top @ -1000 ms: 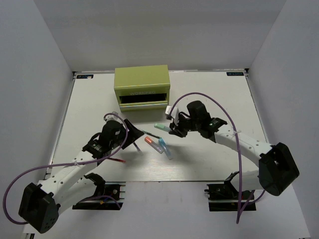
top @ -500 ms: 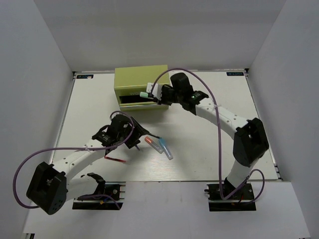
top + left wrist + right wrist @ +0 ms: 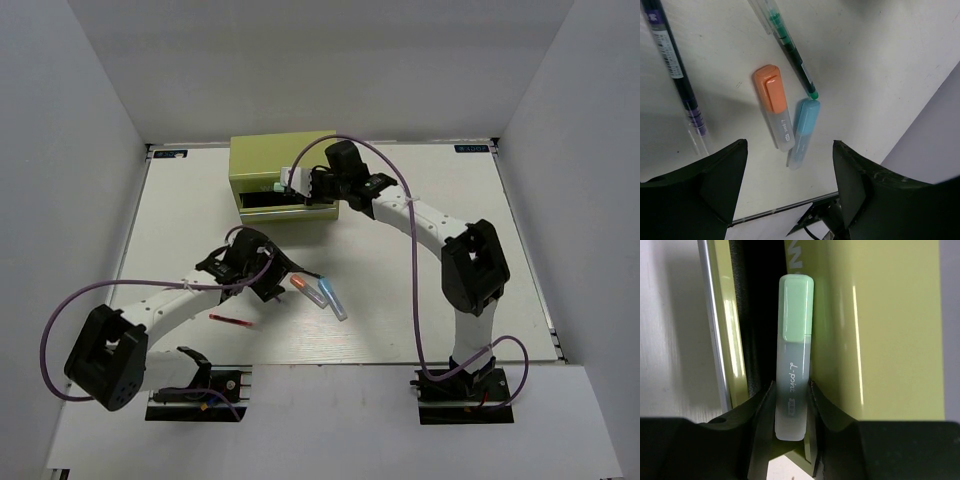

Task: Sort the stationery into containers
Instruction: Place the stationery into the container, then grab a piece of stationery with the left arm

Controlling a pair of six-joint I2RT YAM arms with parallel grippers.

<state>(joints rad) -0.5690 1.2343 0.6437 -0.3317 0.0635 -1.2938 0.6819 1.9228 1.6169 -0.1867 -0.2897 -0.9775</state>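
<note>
My left gripper will grab the orange-capped marker by its grey body (image 3: 316, 297) (image 3: 780, 130), so that the cap stays free to go first into the open drawer.
The olive-green chest (image 3: 285, 160) stands at the back of the table, its upper drawer (image 3: 270, 201) pulled open. My right gripper (image 3: 296, 187) is shut on a green-capped marker (image 3: 278, 187), held over the open drawer; the right wrist view shows the marker (image 3: 792, 365) between the fingers above the dark drawer slot (image 3: 760, 315). My left gripper (image 3: 275, 285) is open and empty, hovering over the table just above an orange-capped marker (image 3: 774, 112) and a blue-capped marker (image 3: 802, 131) lying side by side. A green-black pen (image 3: 790, 47) and a dark blue pen (image 3: 677, 70) lie nearby.
A thin red pen (image 3: 232, 321) lies near the front edge, left of the left gripper. The white table (image 3: 420, 290) is walled by grey panels at the sides and back. Purple cables loop over both arms.
My right gripper has carried the green-capped marker from mid-table back to the chest's open drawer. My left gripper has shifted right, toward the orange and blue markers.
</note>
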